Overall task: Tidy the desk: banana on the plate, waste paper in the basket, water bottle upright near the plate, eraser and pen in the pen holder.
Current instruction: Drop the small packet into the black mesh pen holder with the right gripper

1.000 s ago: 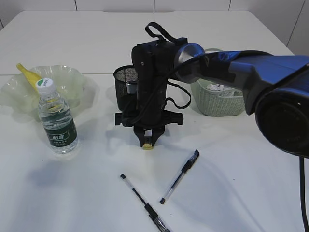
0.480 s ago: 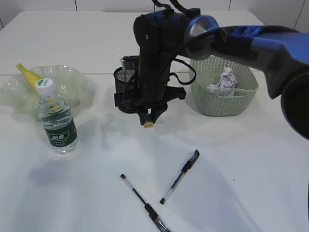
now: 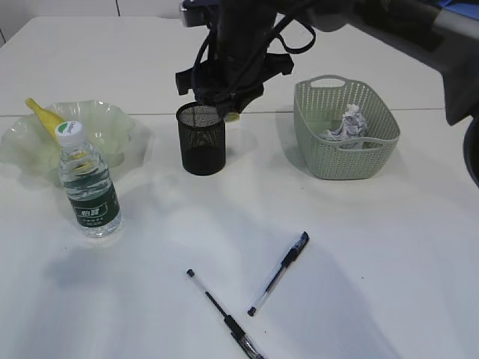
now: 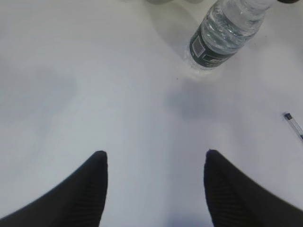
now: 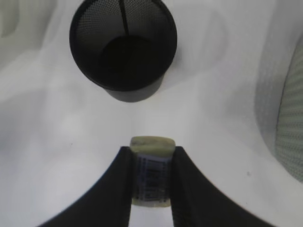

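The eraser is still short of the pen holder's rim (image 5: 124, 87) and would miss if I opened now, so I should keep my right gripper closed on the yellowish eraser (image 5: 152, 165) and move it about 8 cm across, over the pen holder, and about 3 cm down before letting go.
My right gripper (image 3: 227, 111) hangs just short of the rim of the black mesh pen holder (image 3: 202, 139), shut on a yellowish eraser (image 3: 232, 116). In the right wrist view the eraser (image 5: 151, 176), with a barcode label, is pinched in the gripper (image 5: 152, 150), and the pen holder (image 5: 123, 47) opens ahead of it. Two pens (image 3: 278, 273) (image 3: 224, 314) lie on the table in front. The water bottle (image 3: 90, 183) stands upright beside the glass plate (image 3: 112, 120), which holds the banana (image 3: 43, 116). Crumpled paper (image 3: 348, 123) sits in the green basket (image 3: 359, 161). My left gripper (image 4: 155, 158) is open over bare table.
In the left wrist view the water bottle (image 4: 222, 33) is ahead to the right, and a pen tip (image 4: 293, 124) shows at the right edge. The basket wall (image 5: 289, 127) lies close on the right of the right gripper.
The right gripper has risen from the table with the eraser and is still short of the pen holder's rim. The left gripper has not changed.
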Action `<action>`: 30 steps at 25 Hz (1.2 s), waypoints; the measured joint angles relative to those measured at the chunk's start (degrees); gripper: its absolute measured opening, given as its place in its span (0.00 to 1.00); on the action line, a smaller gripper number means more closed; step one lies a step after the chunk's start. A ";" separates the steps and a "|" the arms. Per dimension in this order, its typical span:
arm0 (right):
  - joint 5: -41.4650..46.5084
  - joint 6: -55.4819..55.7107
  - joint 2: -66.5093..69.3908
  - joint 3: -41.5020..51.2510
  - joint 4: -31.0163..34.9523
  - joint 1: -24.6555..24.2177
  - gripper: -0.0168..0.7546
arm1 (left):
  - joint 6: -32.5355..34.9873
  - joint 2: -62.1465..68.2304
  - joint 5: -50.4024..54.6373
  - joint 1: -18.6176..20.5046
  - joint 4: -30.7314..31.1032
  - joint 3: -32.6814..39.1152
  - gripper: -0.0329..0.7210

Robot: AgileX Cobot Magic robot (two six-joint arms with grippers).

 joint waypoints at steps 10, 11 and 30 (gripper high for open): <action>-11.66 -0.48 0.00 -0.57 -0.34 0.00 0.22 | 0.00 0.00 0.00 0.00 0.00 0.00 0.65; -12.56 -0.48 0.00 -0.57 -0.34 0.00 0.22 | 0.00 0.00 0.00 0.00 0.00 0.00 0.65; -23.68 -0.48 4.08 -0.59 -0.27 0.00 0.22 | 0.00 0.00 -0.11 0.00 0.00 0.00 0.65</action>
